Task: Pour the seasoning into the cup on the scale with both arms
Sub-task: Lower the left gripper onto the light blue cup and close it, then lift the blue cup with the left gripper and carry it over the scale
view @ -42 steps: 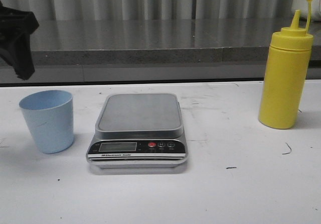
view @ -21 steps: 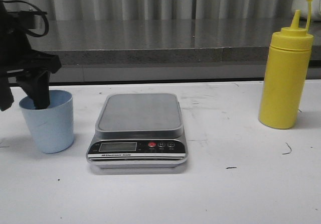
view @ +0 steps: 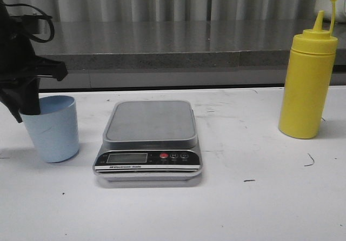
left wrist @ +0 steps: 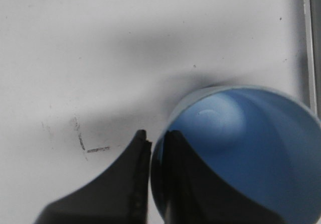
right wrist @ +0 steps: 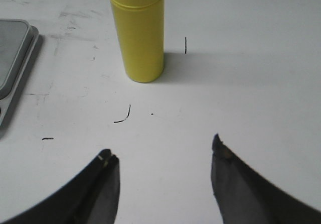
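Observation:
The base of the cup (view: 53,130) is beside the scale, short of its platform, so my left gripper should keep holding the cup for now. It needs to raise the cup about 5 cm and carry it about 16 cm across, over the platform, before letting go.
The light-blue cup (view: 53,130) stands on the white table left of the scale (view: 151,121). My left gripper (view: 28,107) is shut on the cup's left rim, with one finger inside the wall and one outside. The left wrist view shows the cup (left wrist: 241,148) from above, empty, with my left gripper (left wrist: 156,134) pinching its wall. The yellow seasoning bottle (view: 307,84) stands upright at the far right, its cap hanging off the nozzle. In the right wrist view, my right gripper (right wrist: 163,151) is open over bare table, well short of the seasoning bottle (right wrist: 138,33).
The scale's platform is bare and its display (view: 127,158) faces the front edge. A corner of the scale (right wrist: 12,53) shows in the right wrist view. A grey ledge (view: 173,46) runs behind the table. Small dark marks dot the tabletop.
The left arm came down from the upper left onto the cup, and its fingers closed on the rim. The cup shifted very slightly. Bottle and scale stayed put.

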